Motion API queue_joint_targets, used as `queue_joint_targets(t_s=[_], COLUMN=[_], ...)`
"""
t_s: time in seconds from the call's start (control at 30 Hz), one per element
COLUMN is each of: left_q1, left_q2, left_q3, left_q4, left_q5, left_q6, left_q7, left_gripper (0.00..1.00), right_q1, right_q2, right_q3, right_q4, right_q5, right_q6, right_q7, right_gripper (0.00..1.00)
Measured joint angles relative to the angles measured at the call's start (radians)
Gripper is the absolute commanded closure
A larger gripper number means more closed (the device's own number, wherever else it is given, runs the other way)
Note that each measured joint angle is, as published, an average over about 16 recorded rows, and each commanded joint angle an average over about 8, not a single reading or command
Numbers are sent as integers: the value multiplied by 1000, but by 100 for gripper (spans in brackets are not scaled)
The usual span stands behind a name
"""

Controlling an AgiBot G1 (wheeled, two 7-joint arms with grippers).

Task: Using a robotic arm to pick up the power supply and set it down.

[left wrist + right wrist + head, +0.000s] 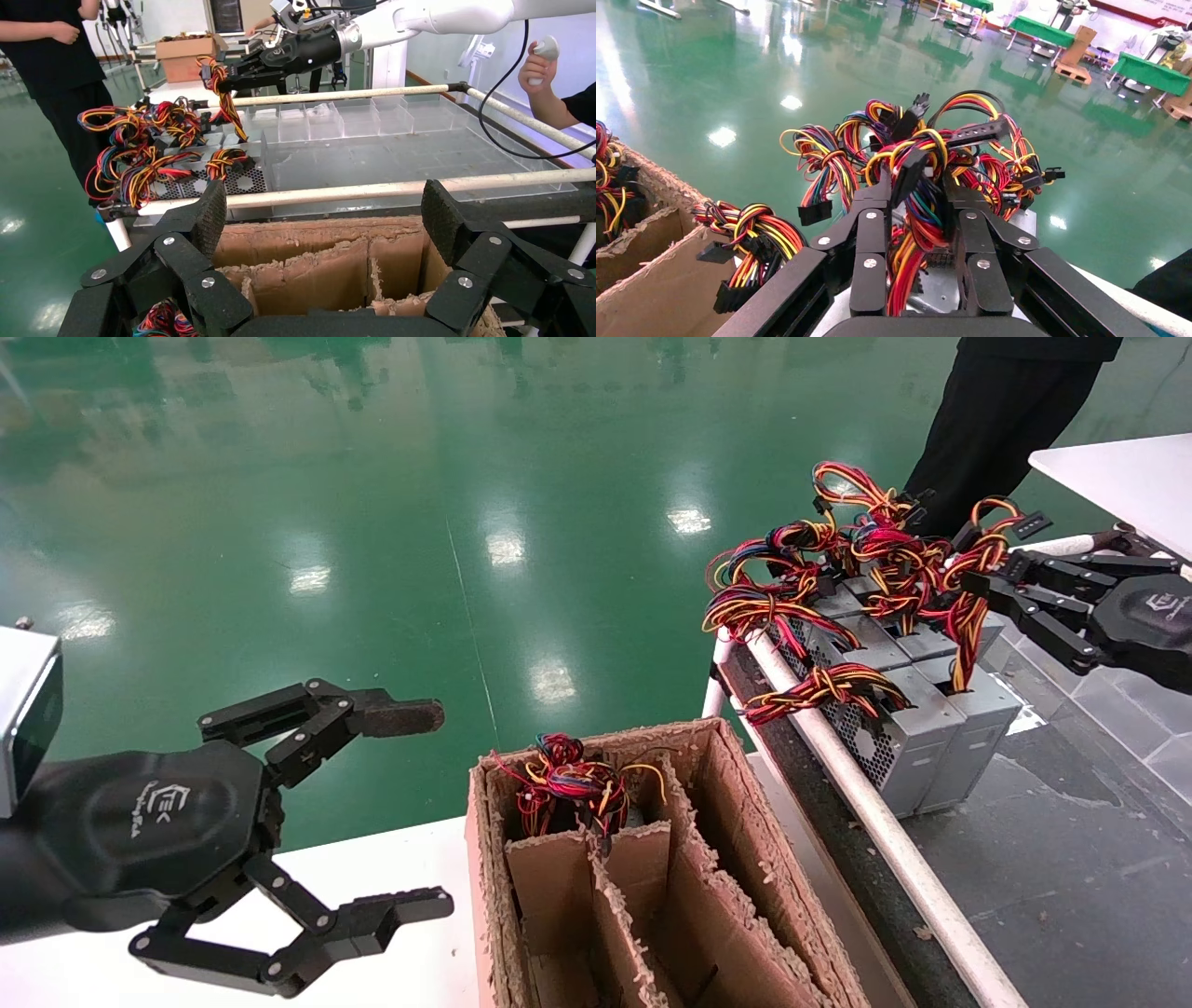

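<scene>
The grey power supply's base (950, 800) rests on the dark cart in the head view, so it is time for my right gripper to open.
Several grey power supplies (917, 724) stand in a row on a dark cart, with red, yellow and orange wire bundles on top. My right gripper (992, 581), on the white robotic arm with all-black fingertips, is shut on the wire bundle (912, 232) of the rightmost power supply (978, 719). Its grey top (933, 295) shows just beyond the fingers. Seen from the left wrist, that gripper (239, 70) pinches the wires above the row. My left gripper (419, 812) hangs open beside the cardboard box, holding nothing.
A brown cardboard box (726, 822) with dividers stands in front, one wire bundle (568, 784) in its back-left cell. A white pipe rail (866, 803) edges the cart. A person in black (1006, 412) stands behind, beside a white table (1117, 477).
</scene>
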State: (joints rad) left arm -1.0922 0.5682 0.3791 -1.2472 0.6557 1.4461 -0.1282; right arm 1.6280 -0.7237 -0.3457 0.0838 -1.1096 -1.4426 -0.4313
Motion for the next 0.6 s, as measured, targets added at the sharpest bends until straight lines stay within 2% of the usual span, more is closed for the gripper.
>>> queue_joint_targets(t_s=[0.6], left_q1=[0], left_q2=[0], left_q3=[0], left_q4=[0], left_q5=[0], left_q6=[0], left_q7=[0], left_gripper=[0], right_q1=[38], right_q2=[26], right_q3=[-9], right_q4=[-39], right_q5=[-13], right_q6=[-67], right_q7=[-7], right_gripper=[0])
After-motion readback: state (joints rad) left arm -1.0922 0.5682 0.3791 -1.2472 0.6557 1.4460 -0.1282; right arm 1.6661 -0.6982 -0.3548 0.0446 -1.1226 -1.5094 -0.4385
